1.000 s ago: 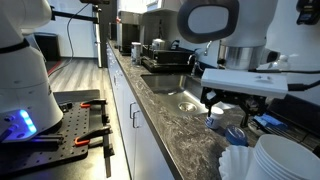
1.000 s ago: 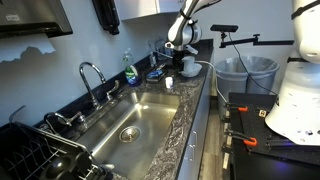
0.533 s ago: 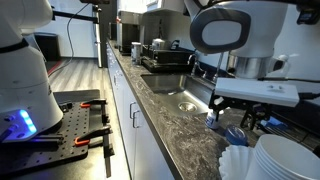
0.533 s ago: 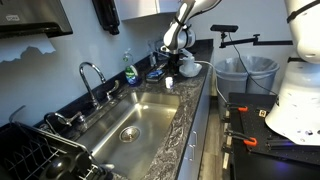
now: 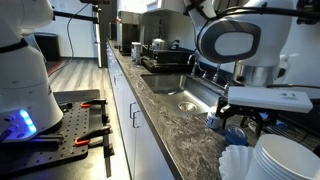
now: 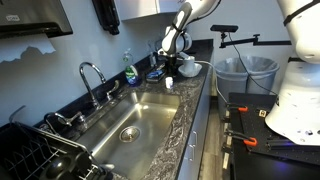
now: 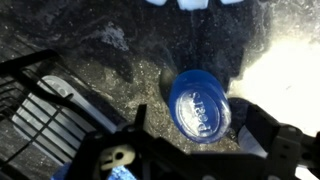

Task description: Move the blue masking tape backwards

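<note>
My gripper should lower about 3 cm and only then close on the round blue lid (image 5: 234, 133) (image 7: 200, 105), since the fingers still hang above it and low over the dark counter.
What the job calls the blue masking tape (image 7: 200, 105) is a small round blue lid on the dark speckled counter. Its centre shows pale lettering in the wrist view. It also shows in an exterior view (image 5: 236, 133), just under the hand. My gripper (image 7: 195, 128) is open above the lid, with one dark finger toward each side of the lid and small gaps to it. In both exterior views the gripper (image 5: 240, 118) (image 6: 170, 62) hangs low over the counter just past the sink.
A stack of white cups with paper coffee filters (image 5: 285, 160) stands close beside the gripper. A small white cup (image 6: 188, 63) and a green soap bottle (image 6: 130, 72) stand near it. The steel sink (image 6: 140, 115) runs along the counter. A black dish rack (image 7: 40, 100) lies to one side.
The arm has swung across and come down, so the open fingers now hang just above the blue lid. The lid has not moved.
</note>
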{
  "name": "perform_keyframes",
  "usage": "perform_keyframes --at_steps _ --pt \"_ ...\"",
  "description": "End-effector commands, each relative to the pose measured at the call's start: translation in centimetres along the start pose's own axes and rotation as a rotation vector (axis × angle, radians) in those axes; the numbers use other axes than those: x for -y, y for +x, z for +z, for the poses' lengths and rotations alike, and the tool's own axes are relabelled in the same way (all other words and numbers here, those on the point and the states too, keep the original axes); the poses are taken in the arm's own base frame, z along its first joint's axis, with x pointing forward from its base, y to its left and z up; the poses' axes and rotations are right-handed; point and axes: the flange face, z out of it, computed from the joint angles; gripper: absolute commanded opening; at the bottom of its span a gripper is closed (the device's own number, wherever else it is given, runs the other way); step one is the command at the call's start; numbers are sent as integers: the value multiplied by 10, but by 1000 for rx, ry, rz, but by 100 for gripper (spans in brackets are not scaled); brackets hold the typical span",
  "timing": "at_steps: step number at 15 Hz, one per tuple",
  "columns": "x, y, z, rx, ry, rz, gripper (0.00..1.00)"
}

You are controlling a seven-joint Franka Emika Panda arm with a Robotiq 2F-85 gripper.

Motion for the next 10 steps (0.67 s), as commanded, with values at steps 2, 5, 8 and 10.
perform_keyframes --at_steps 2,5,8,10 --pt "-2 10 12 -18 27 -46 100" --pt "3 11 22 -18 48 -57 100" --pt "5 4 28 -6 56 -58 100" --pt "4 0 31 0 55 -56 100"
